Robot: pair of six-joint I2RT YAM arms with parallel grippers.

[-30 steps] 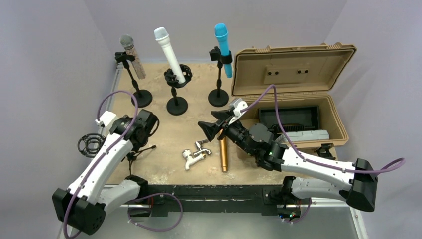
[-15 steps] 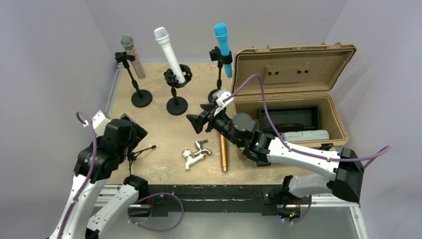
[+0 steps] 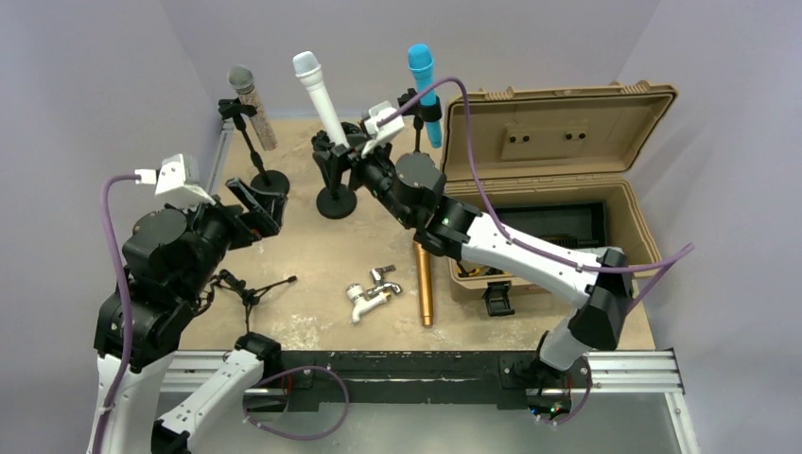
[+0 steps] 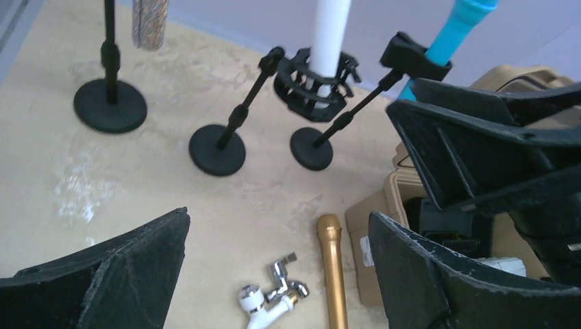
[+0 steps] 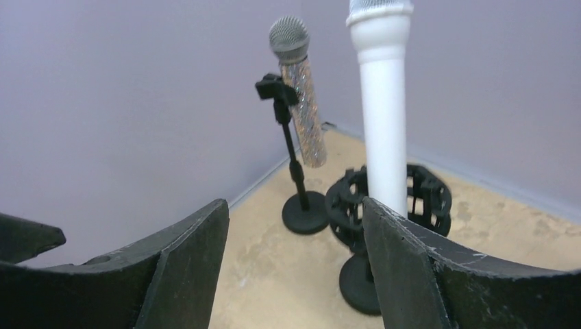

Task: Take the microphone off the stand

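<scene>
The white microphone's tail should stay free to slip out, so my right gripper needs to reach the microphone and grab its body between head and ring mount [image 5: 385,130].
Three microphones stand in stands at the back: a glittery one [image 3: 248,99], a white one [image 3: 320,102] in a black ring mount [image 3: 337,151], and a blue one [image 3: 423,80]. My right gripper [image 3: 339,163] hovers open at the white microphone's mount. In the right wrist view the white microphone [image 5: 384,116] rises just beyond the right finger [image 5: 411,274], outside the gap, and the right gripper [image 5: 294,233] holds nothing. My left gripper [image 3: 263,203] is raised and open over the left of the table. Below the right arm lies a gold microphone [image 4: 334,274].
A tan case [image 3: 558,189] with its lid up fills the right side. A white faucet and a chrome faucet [image 3: 372,291] lie beside the gold microphone [image 3: 425,284] at the centre front. A small black tripod [image 3: 248,288] lies near the left arm. The right arm's fingers [image 4: 493,151] cross the left wrist view.
My right arm has swung from the table's centre back and left to the white microphone's stand. My left arm has risen and turned toward the back. Both grippers stay open.
</scene>
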